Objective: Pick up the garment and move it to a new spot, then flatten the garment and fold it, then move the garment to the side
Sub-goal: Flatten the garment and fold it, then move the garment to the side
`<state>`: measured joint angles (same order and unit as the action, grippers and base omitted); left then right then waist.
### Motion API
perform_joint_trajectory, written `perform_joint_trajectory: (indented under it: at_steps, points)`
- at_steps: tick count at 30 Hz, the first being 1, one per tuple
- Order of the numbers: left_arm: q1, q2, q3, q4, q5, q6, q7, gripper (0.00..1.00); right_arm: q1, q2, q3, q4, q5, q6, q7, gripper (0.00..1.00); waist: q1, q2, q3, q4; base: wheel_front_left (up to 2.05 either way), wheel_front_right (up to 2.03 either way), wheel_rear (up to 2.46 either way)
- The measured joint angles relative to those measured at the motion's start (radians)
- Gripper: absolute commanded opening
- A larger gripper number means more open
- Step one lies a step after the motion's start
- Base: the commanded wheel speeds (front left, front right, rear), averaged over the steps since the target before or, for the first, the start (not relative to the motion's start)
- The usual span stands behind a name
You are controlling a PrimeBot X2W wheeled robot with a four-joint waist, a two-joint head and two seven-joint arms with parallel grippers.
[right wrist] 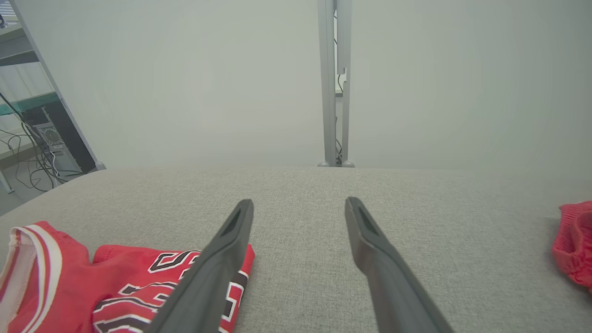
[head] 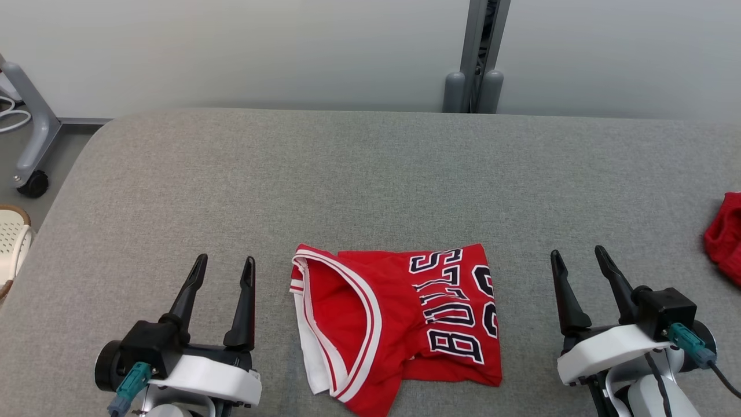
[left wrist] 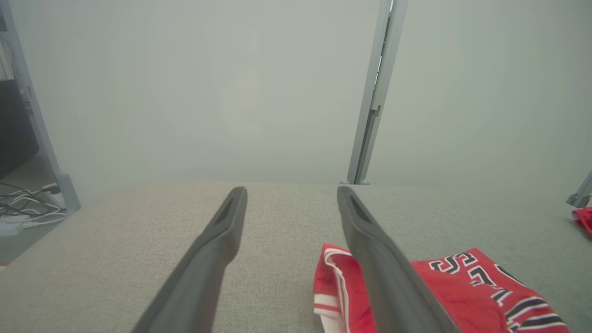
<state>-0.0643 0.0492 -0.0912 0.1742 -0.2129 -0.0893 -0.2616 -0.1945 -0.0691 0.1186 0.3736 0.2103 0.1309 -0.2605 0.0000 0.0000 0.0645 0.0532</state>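
Note:
The right gripper picks up the jersey by its lettered folded edge (head: 491, 316) next, since the jersey's white-trimmed end (head: 340, 319) gapes open in loose layers.
The garment (head: 399, 324) is a red basketball jersey with white trim and dark lettering, lying folded on the grey table (head: 370, 185) near its front edge, midway between my arms. My left gripper (head: 224, 264) rests open to the jersey's left, apart from it, with nothing between its fingers. My right gripper (head: 579, 256) rests open to the jersey's right, also empty and clear of the cloth. In the left wrist view the garment (left wrist: 462, 296) lies beside the right finger of my left gripper (left wrist: 291, 190). From the right wrist the garment (right wrist: 106, 286) sits left of my right gripper (right wrist: 299, 202).
A second red cloth (head: 726, 237) lies at the table's right edge, also seen as the red cloth (right wrist: 573, 245). A grey post (head: 474, 58) stands behind the far edge. A wheeled stand (head: 29, 133) and a pale basket (head: 11, 243) sit off the left side.

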Motion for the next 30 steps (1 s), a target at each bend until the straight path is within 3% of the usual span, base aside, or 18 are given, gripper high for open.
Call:
perform_joint_trajectory:
  at_steps: [7,13,21,30]
  points:
    - [0.0,0.0,-0.006,0.003,0.0,0.001,0.0,1.0,0.005,0.005,-0.009,0.006,0.006,0.0,-0.001,1.0,0.0,0.0,0.005,-0.004,0.0,0.0,0.0]
    - [0.0,0.0,-0.017,0.028,-0.002,-0.003,0.0,1.0,-0.001,-0.004,0.04,0.065,0.08,0.0,0.005,1.0,0.0,0.0,0.011,0.001,0.0,0.0,0.0]
    - [-0.007,0.0,-0.025,0.044,-0.005,-0.007,0.0,1.0,-0.029,-0.069,0.171,0.132,0.374,0.0,0.203,1.0,0.0,0.0,0.026,0.016,0.0,0.0,0.0]
    - [-0.02,0.0,-0.023,0.055,-0.005,-0.013,0.0,1.0,-0.054,-0.152,0.278,0.11,0.673,0.0,0.397,1.0,0.0,0.0,0.044,0.034,0.0,0.0,0.0]
